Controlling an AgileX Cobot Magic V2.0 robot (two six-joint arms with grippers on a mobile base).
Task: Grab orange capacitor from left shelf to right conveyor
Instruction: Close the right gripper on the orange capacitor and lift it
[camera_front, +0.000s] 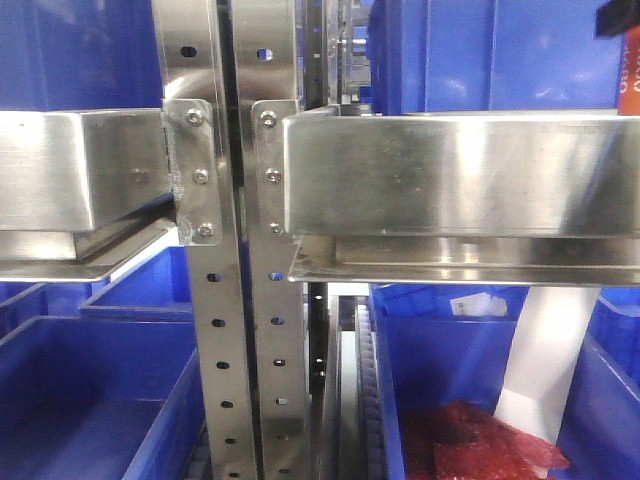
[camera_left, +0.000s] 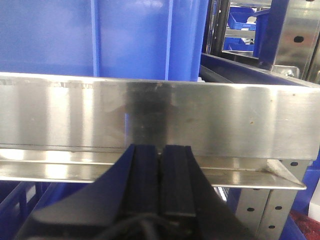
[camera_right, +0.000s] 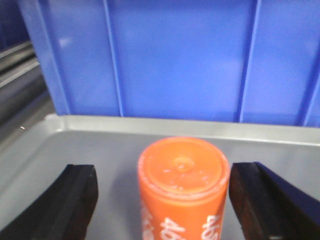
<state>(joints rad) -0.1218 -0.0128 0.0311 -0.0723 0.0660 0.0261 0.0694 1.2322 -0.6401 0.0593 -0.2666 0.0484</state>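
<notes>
The robot will carry the orange capacitor to the right conveyor, so its right gripper should first grab the capacitor by its cylindrical side (camera_right: 182, 200).
The orange capacitor (camera_right: 182, 190) stands upright on a shallow silver tray (camera_right: 100, 140), with white digits on its side. My right gripper (camera_right: 164, 172) is open around it. Its right finger (camera_right: 260, 195) is almost at the capacitor's side, while the left finger (camera_right: 75, 195) stands well apart. A sliver of the capacitor (camera_front: 630, 85) shows at the right edge of the front view, above the shelf. My left gripper (camera_left: 161, 150) is shut on nothing, just in front of a steel shelf lip (camera_left: 160, 115). The right conveyor is out of view.
A blue bin wall (camera_right: 180, 60) rises right behind the tray. Steel shelf fronts (camera_front: 460, 175) and perforated uprights (camera_front: 240, 300) fill the front view. Blue bins (camera_front: 90, 400) sit below, one holding something red (camera_front: 480, 440).
</notes>
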